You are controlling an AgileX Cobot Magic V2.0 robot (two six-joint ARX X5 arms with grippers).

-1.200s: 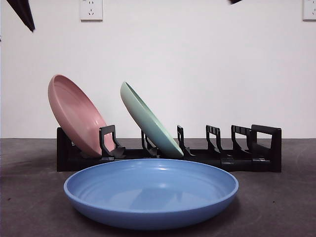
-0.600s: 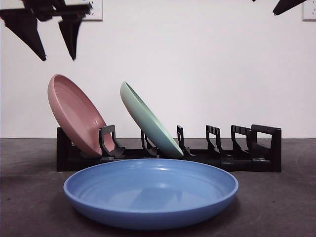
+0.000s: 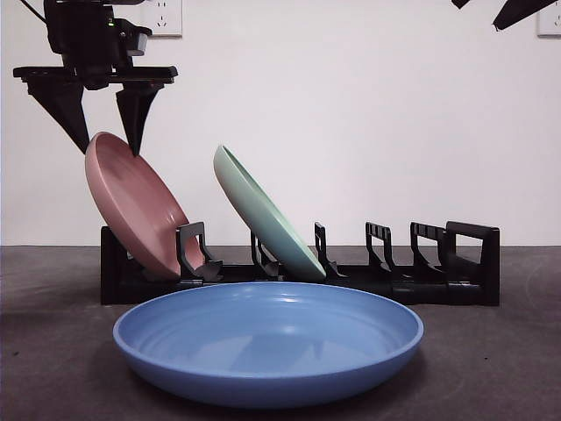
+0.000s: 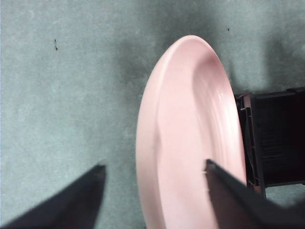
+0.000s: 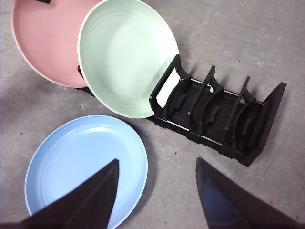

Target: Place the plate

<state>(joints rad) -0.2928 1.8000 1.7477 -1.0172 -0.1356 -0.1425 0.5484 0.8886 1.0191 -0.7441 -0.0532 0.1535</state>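
Note:
My left gripper should next pinch the pink plate by its upper rim (image 3: 106, 138) (image 4: 150, 193). That part is free, while the rack's black bars crowd the plate's lower edge.
A blue plate (image 3: 267, 342) lies flat on the table in front of the black rack (image 3: 438, 272). Two plates lean in the rack: a pink plate (image 3: 131, 206) in the left end slot and a pale green plate (image 3: 263, 215) two slots along, with an empty slot between them. My left gripper (image 3: 110, 151) hangs open just above the pink plate's top rim. In the left wrist view the gripper (image 4: 153, 164) has one jaw on each side of the pink plate (image 4: 186, 133). High at the upper right, my right gripper (image 5: 156, 161) is open over the blue plate (image 5: 86, 167) and the rack (image 5: 219, 114).
The rack's right half has several bare slots (image 3: 390, 254). The table (image 3: 491, 368) is a dark grey mat. A white wall with power sockets (image 3: 162, 16) stands behind the rack.
The left gripper has come down from the top left corner, and its open jaws now reach the pink plate's top rim. The right gripper tip shifted slightly at the top right. None of the plates moved.

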